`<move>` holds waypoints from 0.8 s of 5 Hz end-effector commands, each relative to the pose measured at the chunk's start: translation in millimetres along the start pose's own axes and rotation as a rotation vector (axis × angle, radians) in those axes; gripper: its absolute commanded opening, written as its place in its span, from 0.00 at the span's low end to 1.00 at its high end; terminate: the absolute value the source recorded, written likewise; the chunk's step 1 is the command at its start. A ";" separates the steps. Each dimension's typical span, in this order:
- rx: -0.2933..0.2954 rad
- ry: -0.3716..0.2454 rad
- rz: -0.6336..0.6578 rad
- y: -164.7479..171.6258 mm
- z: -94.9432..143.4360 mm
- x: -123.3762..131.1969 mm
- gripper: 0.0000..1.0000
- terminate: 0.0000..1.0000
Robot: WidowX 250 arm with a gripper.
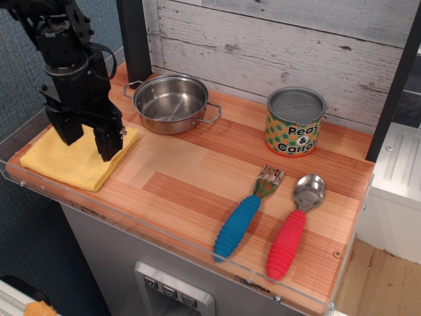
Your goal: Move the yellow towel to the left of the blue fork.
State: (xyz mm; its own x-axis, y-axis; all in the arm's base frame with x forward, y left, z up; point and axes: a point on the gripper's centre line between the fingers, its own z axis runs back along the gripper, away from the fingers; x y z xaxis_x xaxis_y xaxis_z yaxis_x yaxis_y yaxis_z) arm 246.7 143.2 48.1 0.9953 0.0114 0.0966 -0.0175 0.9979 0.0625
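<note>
I should close my fingers and press them down on the middle of the folded yellow towel (81, 155) next. Then my gripper can slide the towel beside the blue fork (244, 216).
The yellow towel (69, 161) lies folded and flat at the left end of the wooden counter. My black gripper (87, 141) hangs over its middle with the jaws spread wide, one finger (67, 130) on the left and one (107, 143) on the right, empty. Whether the fingertips touch the cloth I cannot tell. The blue fork (244, 216) lies at the front right of the counter, tines pointing to the back, far from the gripper.
A steel pot (170, 103) stands just right of and behind the gripper. A "Peas & Carrots" can (295, 122) stands at the back right. A red-handled spoon (293, 228) lies right of the fork. A clear rim (151, 227) edges the counter front.
</note>
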 end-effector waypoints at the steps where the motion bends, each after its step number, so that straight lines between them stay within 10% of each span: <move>1: 0.051 -0.024 0.060 34.5 5.1 7.6 0.00 0.00; 4: 0.124 -0.048 0.029 43.1 -10.3 13.1 0.00 0.00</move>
State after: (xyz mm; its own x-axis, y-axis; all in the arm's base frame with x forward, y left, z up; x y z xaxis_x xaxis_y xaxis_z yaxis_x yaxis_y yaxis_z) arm 258.6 186.0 28.7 0.9913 0.0480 0.1227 -0.0673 0.9850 0.1587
